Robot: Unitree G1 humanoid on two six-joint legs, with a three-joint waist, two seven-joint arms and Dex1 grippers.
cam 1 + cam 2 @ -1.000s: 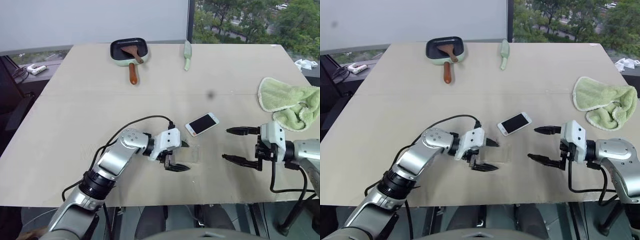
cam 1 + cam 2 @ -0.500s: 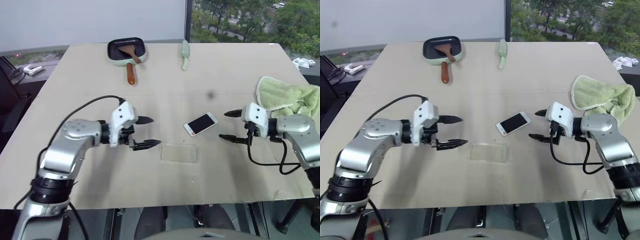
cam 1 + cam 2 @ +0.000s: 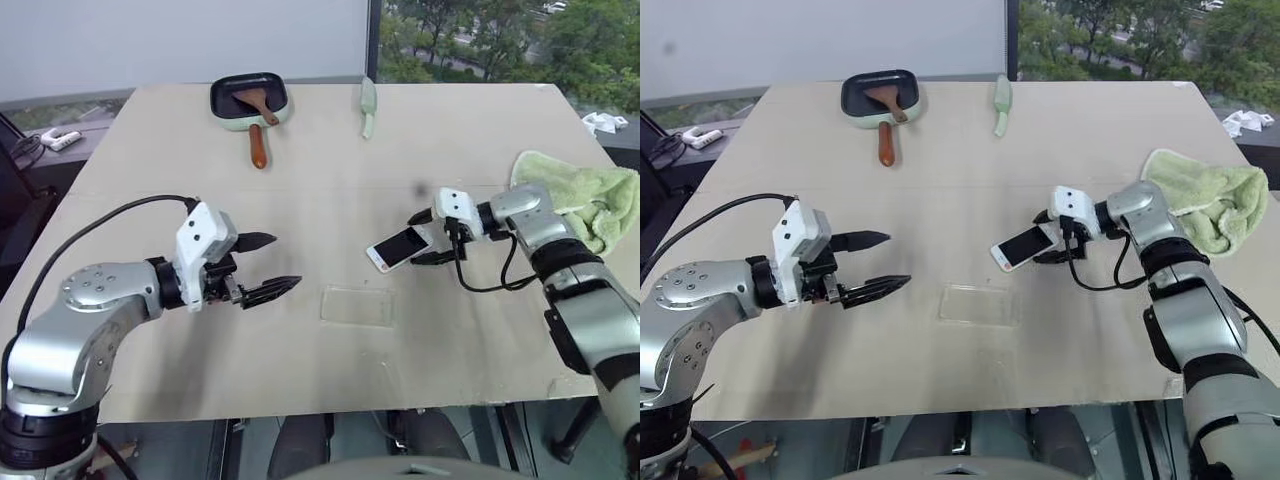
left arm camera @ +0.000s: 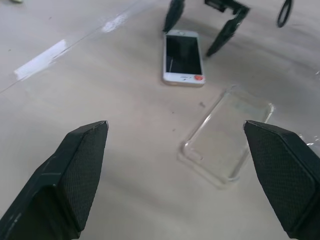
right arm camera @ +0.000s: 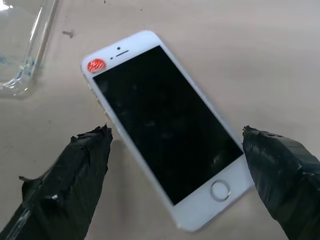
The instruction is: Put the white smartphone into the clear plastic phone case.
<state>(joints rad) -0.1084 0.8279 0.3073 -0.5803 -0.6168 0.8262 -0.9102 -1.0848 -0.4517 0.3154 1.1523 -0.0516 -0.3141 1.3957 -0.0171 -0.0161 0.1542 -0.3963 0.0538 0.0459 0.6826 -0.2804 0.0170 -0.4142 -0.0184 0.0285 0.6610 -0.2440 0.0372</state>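
Note:
My right gripper will next hold the white smartphone by its home-button end [image 3: 390,255] so that it can go into the clear case [image 3: 357,306].
The white smartphone [image 3: 398,247] lies screen up on the tan table, its orange-red mark toward the clear plastic phone case [image 3: 357,306]. The case lies flat and empty, just nearer the table's front edge than the phone. My right gripper [image 3: 413,240] is open, low over the table, with one finger on each long side of the phone [image 5: 165,125] at the home-button end. One fingertip [image 5: 95,145] is close to the phone's edge. My left gripper [image 3: 285,262] is open and empty, held left of the case and pointing toward it [image 4: 227,136].
A black pan with a wooden spatula [image 3: 250,97] and a pale green utensil [image 3: 368,105] lie at the far edge. A green towel [image 3: 585,200] is bunched at the right edge, behind my right arm. The table's front edge [image 3: 330,405] runs well below the case, with a wide band of bare table between them.
My left gripper has drawn back to the left and up, away from the case, which now lies uncovered. My right gripper has moved forward and left until its fingers straddle the phone.

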